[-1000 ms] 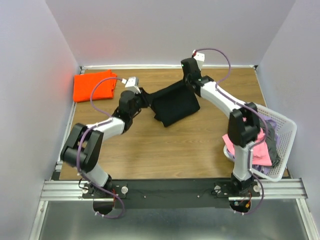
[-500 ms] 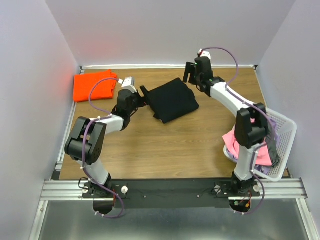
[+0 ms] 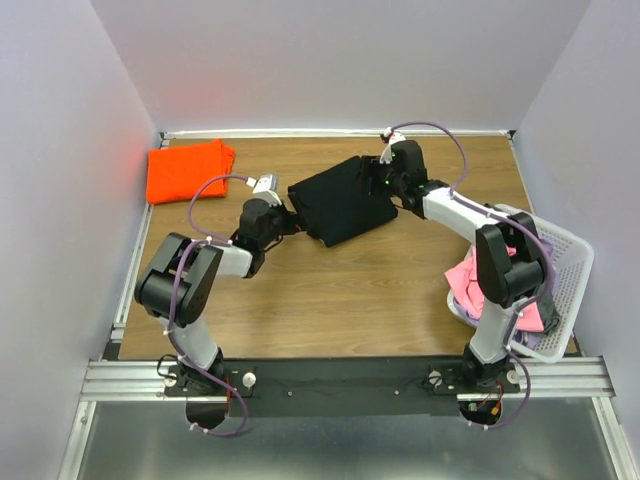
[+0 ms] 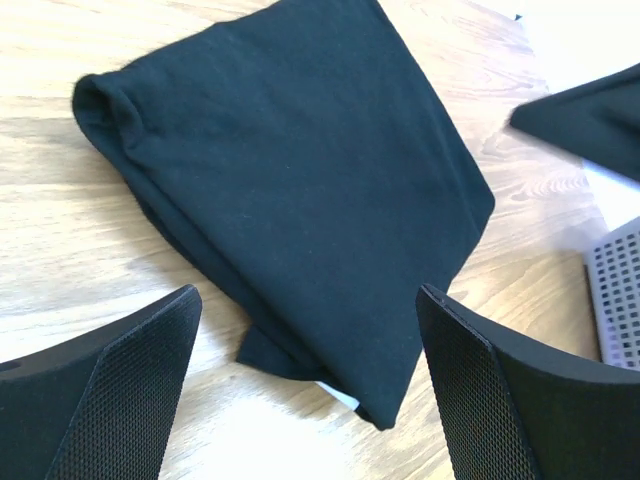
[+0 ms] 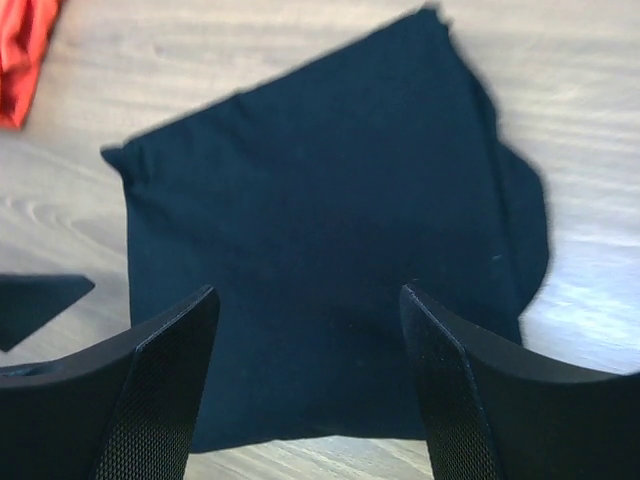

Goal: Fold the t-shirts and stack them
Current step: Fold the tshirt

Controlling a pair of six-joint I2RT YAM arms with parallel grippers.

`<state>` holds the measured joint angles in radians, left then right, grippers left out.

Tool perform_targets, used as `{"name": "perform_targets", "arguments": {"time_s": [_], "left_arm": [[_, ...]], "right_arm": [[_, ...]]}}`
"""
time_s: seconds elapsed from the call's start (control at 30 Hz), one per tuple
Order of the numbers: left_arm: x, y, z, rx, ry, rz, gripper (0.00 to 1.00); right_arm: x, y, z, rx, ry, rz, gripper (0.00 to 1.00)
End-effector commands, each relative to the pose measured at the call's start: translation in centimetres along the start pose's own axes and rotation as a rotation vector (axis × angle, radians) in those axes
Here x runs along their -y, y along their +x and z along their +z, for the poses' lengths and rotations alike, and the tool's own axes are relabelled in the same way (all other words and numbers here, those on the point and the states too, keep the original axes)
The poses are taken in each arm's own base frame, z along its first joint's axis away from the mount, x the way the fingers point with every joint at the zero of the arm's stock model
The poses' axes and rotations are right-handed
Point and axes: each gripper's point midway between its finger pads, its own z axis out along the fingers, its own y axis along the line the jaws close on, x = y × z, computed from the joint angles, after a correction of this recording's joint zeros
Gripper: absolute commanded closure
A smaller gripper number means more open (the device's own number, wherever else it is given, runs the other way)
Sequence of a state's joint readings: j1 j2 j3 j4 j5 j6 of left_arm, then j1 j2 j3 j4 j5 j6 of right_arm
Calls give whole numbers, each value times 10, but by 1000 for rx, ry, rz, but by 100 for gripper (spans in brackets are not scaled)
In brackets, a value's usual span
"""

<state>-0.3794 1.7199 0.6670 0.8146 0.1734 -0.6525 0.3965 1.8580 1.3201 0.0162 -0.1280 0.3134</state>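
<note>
The black t-shirt is folded. Next, my left gripper needs to grab it by its layered edge facing the orange t-shirt, to stack it there still folded.
A folded black t-shirt [image 3: 342,198] lies flat on the wooden table at mid-back. It fills the left wrist view [image 4: 290,190] and the right wrist view [image 5: 320,250]. My left gripper [image 3: 291,212] is open and empty at the shirt's left edge. My right gripper [image 3: 384,180] is open and empty at the shirt's right corner, just above the cloth. A folded orange t-shirt [image 3: 185,169] lies at the back left corner; a strip of it shows in the right wrist view [image 5: 25,45].
A white basket [image 3: 565,262] at the right table edge holds several more garments, pink [image 3: 478,277] and purple among them. Its mesh corner shows in the left wrist view [image 4: 620,295]. Walls close in the table on three sides.
Both grippers let go of the black shirt and it settled flat. The right gripper lowered to the shirt's right corner. The left arm drew closer to the shirt's left edge.
</note>
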Motion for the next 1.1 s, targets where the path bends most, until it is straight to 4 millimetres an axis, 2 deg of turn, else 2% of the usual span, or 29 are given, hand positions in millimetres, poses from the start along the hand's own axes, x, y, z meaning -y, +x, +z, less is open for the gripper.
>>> {"name": "perform_targets", "arguments": {"time_s": [0.0,0.27,0.63,0.73,1.07], "left_arm": [[12,15,5,-25,66,-42,4],[0,45,13,-86,28,-108,5],[-15,61,16,-127,-32,-143,5],[-15,63,17,-133,-43,-145,4],[-7,66,28,-160,-59,-139,4]], "right_arm": [[-17,26,13,-46,-100,-16,21],[-8,64,29,-122,-92,-5,21],[15,116,41,-224,-23,24,22],[16,124,41,-240,-17,22,23],[3,130,35,-250,-40,5,23]]}}
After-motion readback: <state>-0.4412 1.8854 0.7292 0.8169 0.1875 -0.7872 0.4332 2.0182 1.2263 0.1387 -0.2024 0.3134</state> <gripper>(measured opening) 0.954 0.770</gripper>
